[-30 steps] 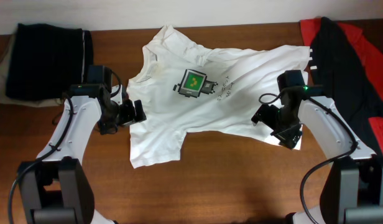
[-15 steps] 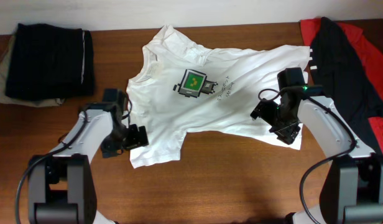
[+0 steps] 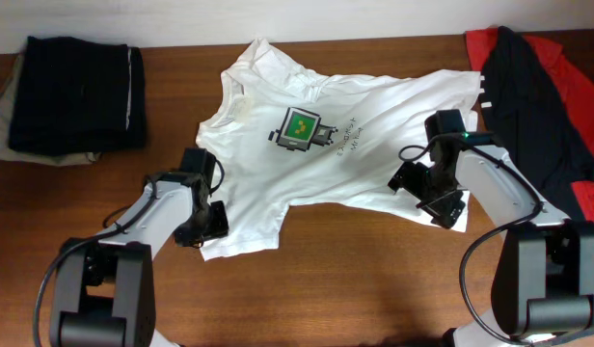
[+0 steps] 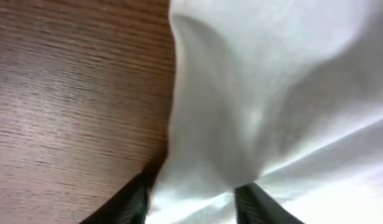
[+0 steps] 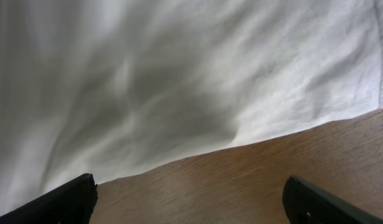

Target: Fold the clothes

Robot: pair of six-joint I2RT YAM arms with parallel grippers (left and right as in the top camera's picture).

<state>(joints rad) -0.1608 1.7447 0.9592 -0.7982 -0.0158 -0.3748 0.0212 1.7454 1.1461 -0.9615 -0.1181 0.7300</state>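
Note:
I will flip the white T-shirt (image 3: 345, 164) over so that the print faces down, so my right gripper will grab the shirt next by the near corner of its hem (image 3: 458, 225).
The white T-shirt (image 3: 345, 164) lies spread and wrinkled on the wooden table, its green-and-black print (image 3: 299, 127) facing up. My left gripper (image 3: 212, 224) is at the shirt's lower left corner. In the left wrist view its jaws (image 4: 191, 205) have closed in on a bunched fold of the white cloth (image 4: 272, 93), which fills the gap between them. My right gripper (image 3: 447, 206) hovers at the shirt's right hem, open. In the right wrist view bare wood lies between its fingers (image 5: 191, 199), just below the cloth's edge (image 5: 179, 74). A black-and-red garment (image 3: 538, 96) lies at the far right.
A folded dark garment (image 3: 75, 92) on a beige cloth sits at the back left. Bare wooden table (image 3: 364, 280) runs along the front between the two arms. The black-and-red garment lies close to the right arm's elbow.
My left gripper moved toward the front along the shirt's left edge to its lower left corner, and its jaws narrowed onto the cloth. The right gripper shifted only slightly.

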